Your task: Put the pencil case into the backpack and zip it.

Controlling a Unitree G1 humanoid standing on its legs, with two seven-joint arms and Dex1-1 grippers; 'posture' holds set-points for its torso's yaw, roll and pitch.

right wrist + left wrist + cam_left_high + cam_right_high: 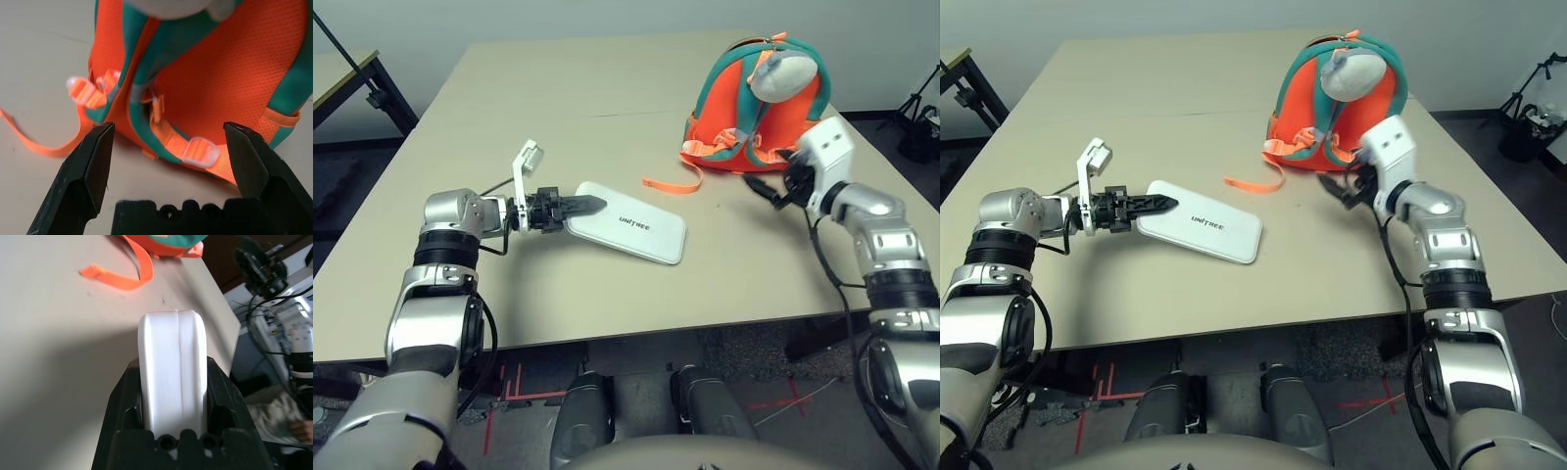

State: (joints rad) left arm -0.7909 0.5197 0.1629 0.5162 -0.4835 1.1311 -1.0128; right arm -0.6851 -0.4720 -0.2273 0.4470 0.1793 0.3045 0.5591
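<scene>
The backpack needs to stay steady for loading the pencil case (631,223), so my right gripper needs to grab the backpack's teal strap by the orange-piped edge (751,137) next.
The white pencil case (631,223) with dark lettering is held up off the table, near its middle. My left gripper (587,204) is shut on its near-left end; in the left wrist view the case (173,372) fills the gap between both black fingers. The orange and teal backpack (759,103) stands at the far right, straps facing me, with a grey plush piece (785,73) on top. My right gripper (168,147) is open just in front of the backpack's lower right corner, holding nothing. The backpack's strap buckles (200,151) sit between its spread fingers, a short way off.
A loose orange strap (674,182) trails from the backpack across the tan table (558,117) toward the case. A second table (342,73) stands at the far left, and tripod gear (922,117) beyond the right edge.
</scene>
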